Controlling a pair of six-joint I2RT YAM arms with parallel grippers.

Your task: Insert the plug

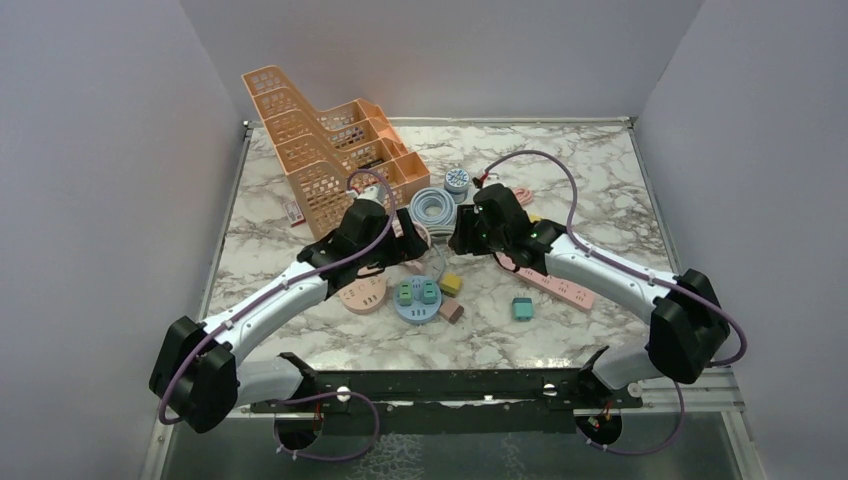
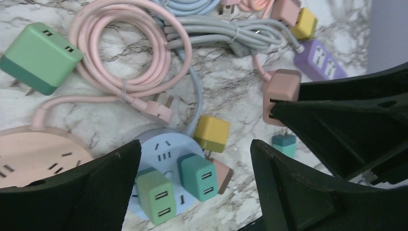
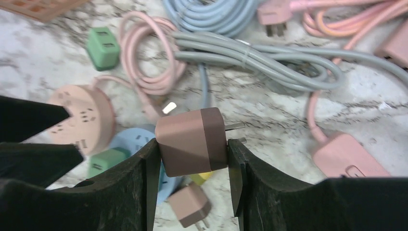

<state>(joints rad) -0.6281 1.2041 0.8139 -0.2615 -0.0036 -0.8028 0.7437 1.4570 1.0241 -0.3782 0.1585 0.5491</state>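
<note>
My left gripper grabs the brown plug (image 3: 191, 141) by the sides of its lighter body next, with the prongs free, so my right gripper gets to regrip it for inserting.
My right gripper (image 3: 192, 147) is shut on a brown two-tone plug (image 3: 191, 141), prongs pointing right, held above the table. From the left wrist the same plug (image 2: 281, 90) shows between black fingers (image 2: 337, 120). A round blue socket hub (image 2: 161, 144) lies below, with a green adapter (image 2: 155, 195) and a teal adapter (image 2: 198, 175) plugged into it. My left gripper (image 2: 196, 151) hangs open over that hub, nothing between its fingers. Seen from above, the hub (image 1: 417, 312) sits centre front, with both grippers (image 1: 405, 245) (image 1: 462, 235) just behind it.
A round pink hub (image 1: 362, 295) lies left of the blue one; a long pink strip (image 1: 560, 288) lies right. Loose yellow (image 1: 451, 283), brown (image 1: 452, 311) and teal (image 1: 522, 308) adapters sit nearby. Coiled cables (image 1: 433, 208) and an orange rack (image 1: 320, 150) stand behind.
</note>
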